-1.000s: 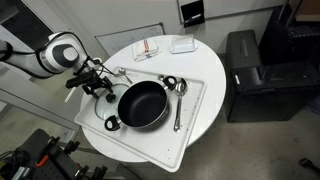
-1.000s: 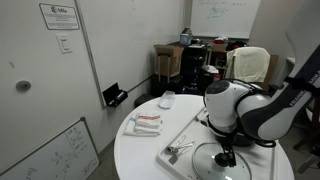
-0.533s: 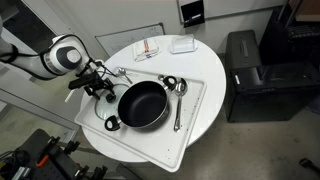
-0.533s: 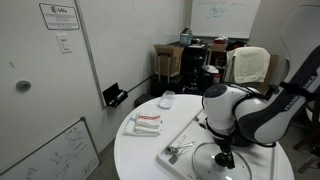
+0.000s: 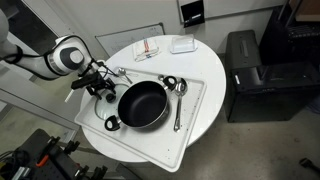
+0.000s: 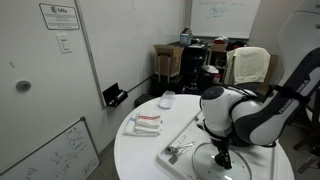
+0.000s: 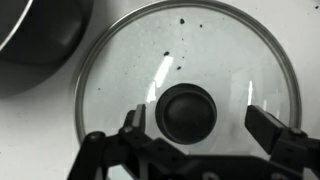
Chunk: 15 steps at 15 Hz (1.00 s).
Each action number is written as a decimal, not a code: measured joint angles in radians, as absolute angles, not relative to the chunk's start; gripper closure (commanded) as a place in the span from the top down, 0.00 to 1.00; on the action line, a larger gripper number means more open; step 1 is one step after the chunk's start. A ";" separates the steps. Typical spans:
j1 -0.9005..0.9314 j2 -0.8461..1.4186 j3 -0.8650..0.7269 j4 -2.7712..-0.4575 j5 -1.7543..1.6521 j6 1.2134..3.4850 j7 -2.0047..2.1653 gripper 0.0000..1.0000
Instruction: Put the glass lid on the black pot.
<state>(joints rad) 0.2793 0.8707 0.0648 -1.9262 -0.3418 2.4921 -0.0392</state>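
Observation:
Both fingers reach down on either side of the dark centre knob (image 7: 188,110), just above the glass, so it is time to close on the knob.
The glass lid (image 7: 180,85) lies flat on the white tray, its dark centre knob (image 7: 188,110) just below my camera. My gripper (image 7: 198,120) is open, one finger on each side of the knob, not closed on it. The black pot (image 5: 142,104) stands in the middle of the tray, right beside the lid; its edge shows at the top left of the wrist view (image 7: 40,40). In both exterior views my gripper (image 5: 99,84) (image 6: 221,154) hangs low over the lid (image 6: 205,163) at the tray's edge.
The white tray (image 5: 196,118) lies on a round white table (image 5: 205,60). A metal spoon (image 5: 178,106) and small metal spoons (image 5: 112,123) (image 5: 169,82) lie around the pot. A striped cloth (image 5: 148,48) and a white box (image 5: 182,44) sit at the back.
The arm has shifted only slightly over the lid. The gripper stays open around the knob, and the lid and pot have not moved.

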 measured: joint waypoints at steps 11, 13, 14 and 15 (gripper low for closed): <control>0.279 0.876 0.064 -1.917 -0.342 2.492 -0.039 0.25; 0.279 0.875 0.064 -1.917 -0.342 2.492 -0.039 0.25; 0.279 0.874 0.063 -1.917 -0.342 2.492 -0.039 0.25; 0.279 0.873 0.063 -1.918 -0.342 2.492 -0.042 0.25</control>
<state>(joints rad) 0.2789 0.8730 0.0634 -1.9175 -0.3418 2.4921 -0.0420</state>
